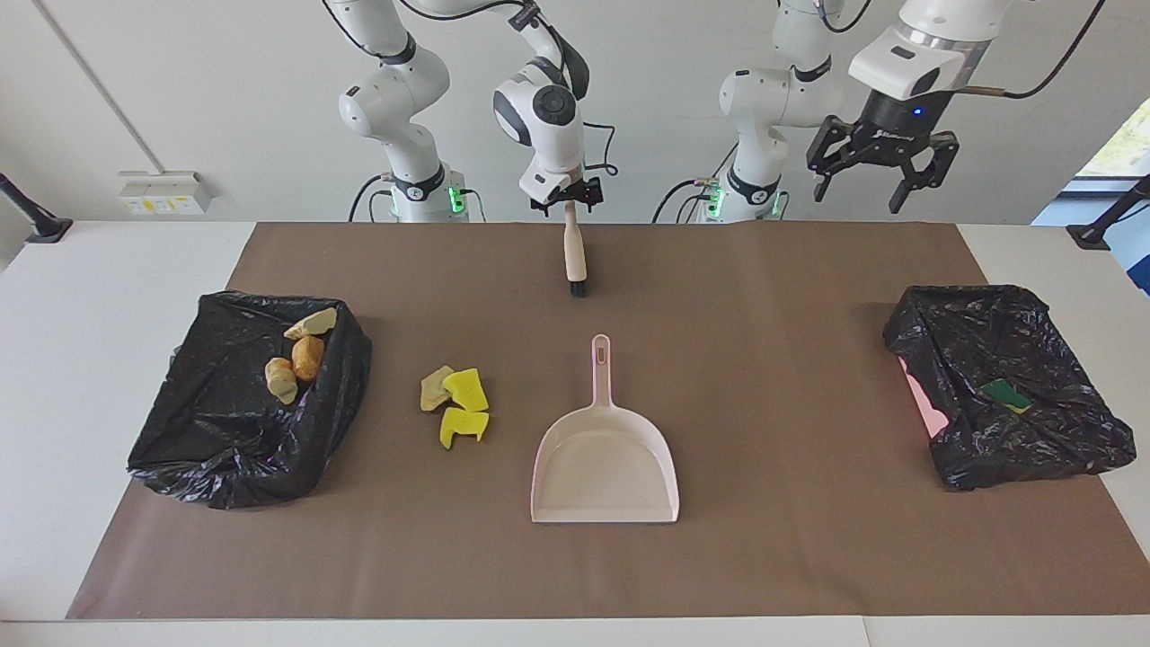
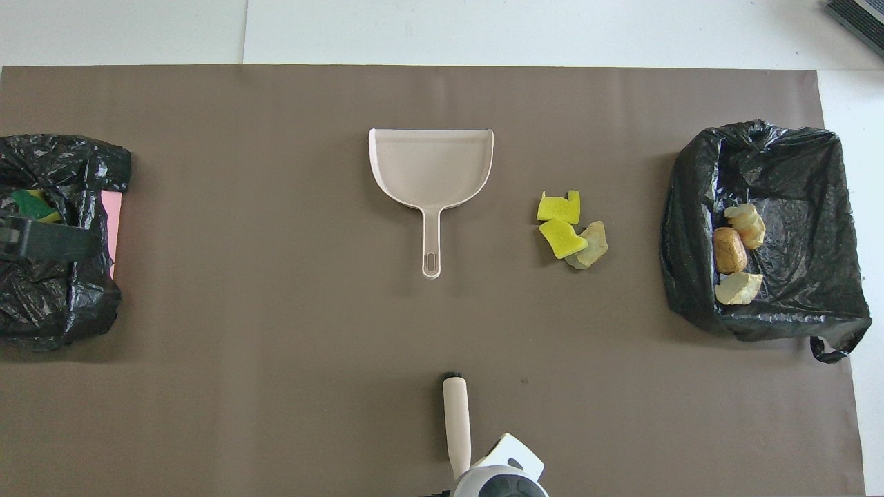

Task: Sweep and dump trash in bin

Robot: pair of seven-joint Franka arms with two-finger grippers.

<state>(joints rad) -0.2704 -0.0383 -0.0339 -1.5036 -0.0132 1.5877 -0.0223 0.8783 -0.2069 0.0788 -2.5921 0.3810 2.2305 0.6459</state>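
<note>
My right gripper should stay closed now. The fingers already hold the brush by its handle point(image 2: 460, 468) above the brown mat, so opening them would drop the brush.
The brush point(image 1: 575, 256) point(image 2: 456, 414) is held above the brown mat near the robots, its bristles pointing at the pink dustpan point(image 1: 604, 458) point(image 2: 431, 162). My right gripper point(image 1: 569, 203) is closed, with its fingers holding the end of the brush handle. Three small trash scraps point(image 1: 455, 404) point(image 2: 570, 231), two yellow and one tan, lie on the mat between the dustpan and the bin point(image 1: 225, 449) point(image 2: 794, 172) at the right arm's end. Three tan chunks point(image 1: 301, 355) point(image 2: 735, 252) sit in that bin. My left gripper point(image 1: 861, 193) hangs open high in the air.
A second black-bagged bin point(image 1: 1033, 431) point(image 2: 62, 304) stands at the left arm's end, holding a green-and-yellow sponge piece point(image 1: 1006, 395) point(image 2: 31, 206). White table borders the mat on three sides.
</note>
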